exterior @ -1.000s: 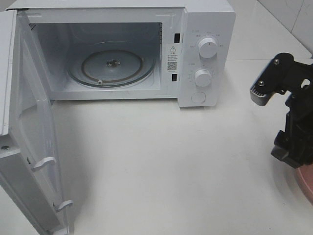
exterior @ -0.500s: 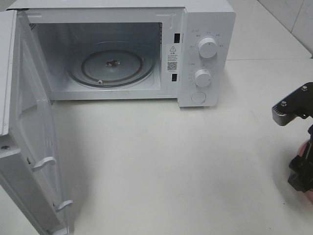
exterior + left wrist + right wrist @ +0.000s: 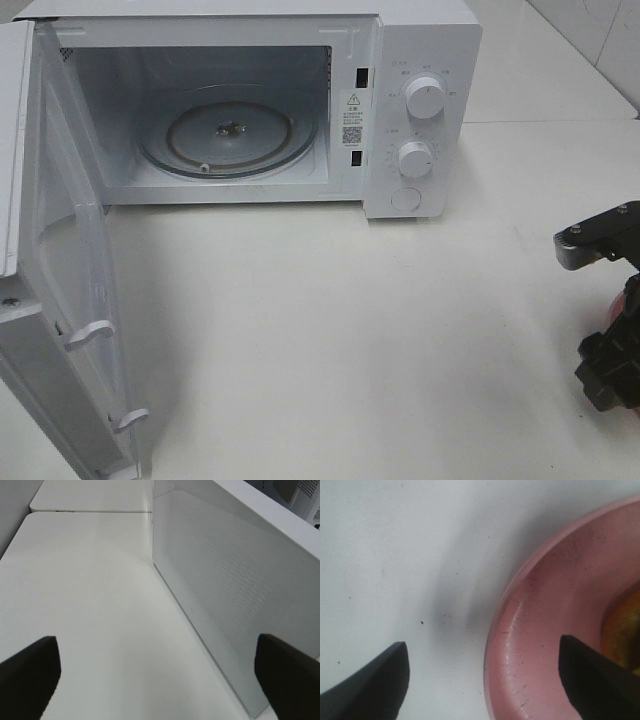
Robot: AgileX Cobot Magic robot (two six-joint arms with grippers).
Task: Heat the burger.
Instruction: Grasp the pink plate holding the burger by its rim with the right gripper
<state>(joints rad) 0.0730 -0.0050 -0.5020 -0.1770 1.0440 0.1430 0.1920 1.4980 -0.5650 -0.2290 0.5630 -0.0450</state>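
Observation:
My right gripper isn't ready to close on the pink plate and should go lower first. My fingers are above the pink rim (image 3: 492, 630) and the tabletop, so they would miss the plate if I closed now.
The burger (image 3: 624, 630) shows only as a golden-yellow edge on the pink plate (image 3: 540, 630) in the right wrist view. My right gripper (image 3: 481, 645) is open and empty, with its jaws spread either side of the plate's near rim and one finger (image 3: 600, 685) over the plate. In the high view the right arm (image 3: 605, 300) hangs at the right edge over a sliver of the plate (image 3: 631, 296), and the burger is hidden there. My left gripper (image 3: 157, 645) is open and empty beside a white microwave panel (image 3: 235, 580).
The white microwave (image 3: 420, 110) stands at the back with its door (image 3: 70, 300) swung wide open to the left. Its glass turntable (image 3: 228, 135) holds nothing. Two dials (image 3: 426, 98) sit on its right panel. White tabletop (image 3: 340, 330) lies in front.
My right arm has moved right and down, from beside the microwave to low over the pink plate at the table's right edge. The microwave and door have not moved.

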